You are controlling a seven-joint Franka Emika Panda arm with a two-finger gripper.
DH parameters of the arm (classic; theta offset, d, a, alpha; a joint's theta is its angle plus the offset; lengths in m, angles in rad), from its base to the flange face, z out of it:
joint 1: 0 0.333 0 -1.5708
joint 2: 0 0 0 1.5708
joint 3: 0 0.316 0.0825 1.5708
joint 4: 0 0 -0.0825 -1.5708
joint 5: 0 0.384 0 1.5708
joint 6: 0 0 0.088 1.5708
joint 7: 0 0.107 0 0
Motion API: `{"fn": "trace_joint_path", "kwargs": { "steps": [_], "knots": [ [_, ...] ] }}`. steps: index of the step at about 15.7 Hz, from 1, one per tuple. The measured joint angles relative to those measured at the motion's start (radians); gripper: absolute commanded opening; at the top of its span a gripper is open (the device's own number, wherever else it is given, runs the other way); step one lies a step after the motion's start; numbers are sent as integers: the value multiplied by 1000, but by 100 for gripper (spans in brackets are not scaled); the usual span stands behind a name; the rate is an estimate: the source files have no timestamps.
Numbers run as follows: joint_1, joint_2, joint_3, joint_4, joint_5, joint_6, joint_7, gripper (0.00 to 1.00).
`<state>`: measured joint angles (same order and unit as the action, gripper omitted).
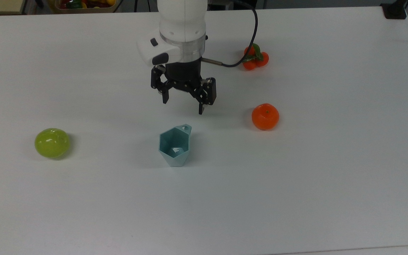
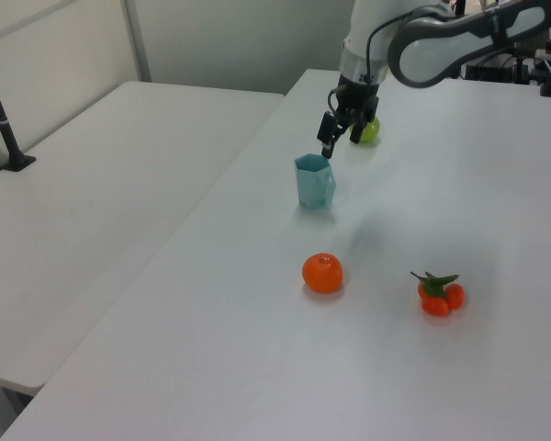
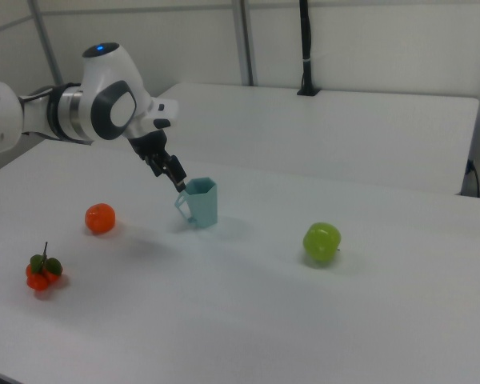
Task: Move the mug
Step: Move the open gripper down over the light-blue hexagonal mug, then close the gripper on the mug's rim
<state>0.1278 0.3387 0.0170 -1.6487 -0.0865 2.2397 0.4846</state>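
Observation:
The mug needs to move across the white table, so my gripper should grab the handle of the mug (image 1: pixel 175 147) next.
The mug (image 1: pixel 175 147) is a pale teal faceted cup standing upright on the white table (image 1: pixel 296 198), its tab handle pointing to the top view's upper right. It also appears in the left view (image 2: pixel 313 182) and the right view (image 3: pixel 202 202). My gripper (image 1: pixel 183 106) hangs open above the table, just beyond the mug's handle side in the top view, with nothing between its fingers. In the left view the gripper (image 2: pixel 340 144) sits just above and behind the mug's rim. In the right view the gripper (image 3: pixel 173 178) is close to the rim's left edge, not touching it.
A green apple (image 1: pixel 52 142) lies to the top view's left of the mug. An orange (image 1: pixel 265 116) lies to the right, and a cluster of small tomatoes with leaves (image 1: pixel 255 57) sits farther back. A second table (image 2: pixel 92 202) adjoins on the left view's left.

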Motion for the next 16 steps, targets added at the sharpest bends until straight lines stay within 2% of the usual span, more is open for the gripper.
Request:
{"fn": "trace_joint_path", "kwargs": {
  "steps": [5,10,12,16],
  "knots": [
    [0,58,0,1,-11,59,13,100],
    [0,102,0,2,-38,86,13,90],
    [0,123,0,2,-39,119,13,89],
    [1,153,0,2,-40,133,13,75]
  ]
}}
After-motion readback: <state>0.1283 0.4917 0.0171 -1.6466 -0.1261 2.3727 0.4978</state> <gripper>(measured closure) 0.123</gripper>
